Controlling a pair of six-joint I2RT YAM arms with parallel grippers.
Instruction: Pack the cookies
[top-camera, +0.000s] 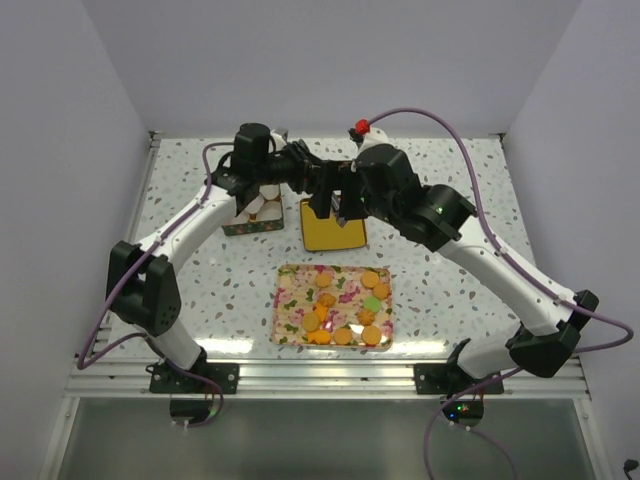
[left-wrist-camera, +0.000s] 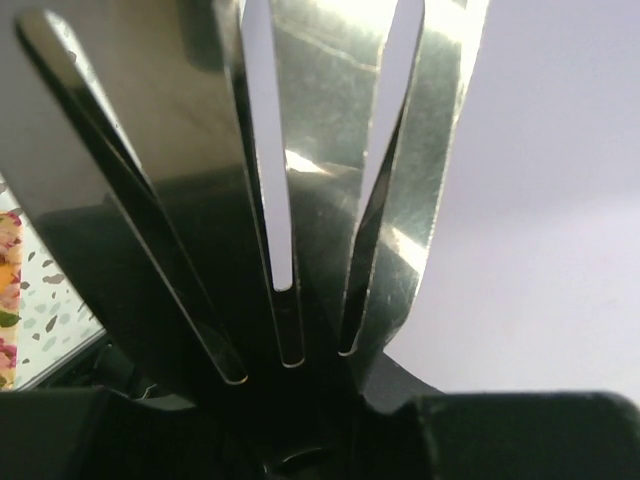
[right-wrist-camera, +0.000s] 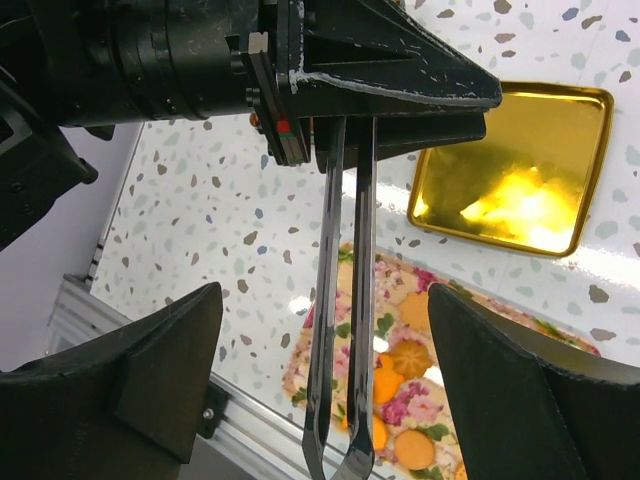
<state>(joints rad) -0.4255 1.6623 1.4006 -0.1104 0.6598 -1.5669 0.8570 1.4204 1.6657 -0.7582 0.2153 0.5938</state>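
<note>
My right gripper needs to grab the two long arms of the metal tongs next. The tips of the tongs then stay free to pinch cookies.
Several cookies (top-camera: 345, 305), round and flower-shaped orange-brown ones and one pale green (top-camera: 372, 302), lie on a floral tray (top-camera: 283, 300) at the front middle. They also show in the right wrist view (right-wrist-camera: 410, 355). My left gripper (top-camera: 318, 185) is shut on metal tongs (right-wrist-camera: 340, 330) and holds them in the air above the table. The tongs fill the left wrist view (left-wrist-camera: 320, 150). My right gripper (top-camera: 345, 205) is open, its fingers (right-wrist-camera: 150, 370) wide on either side of the tongs and not touching them. An empty gold tin (top-camera: 333, 228) lies below both grippers.
A floral box of white paper cups (top-camera: 252, 215) stands left of the gold tin. The tin also shows in the right wrist view (right-wrist-camera: 515, 165). The table's metal front rail (top-camera: 320, 375) runs just in front of the tray.
</note>
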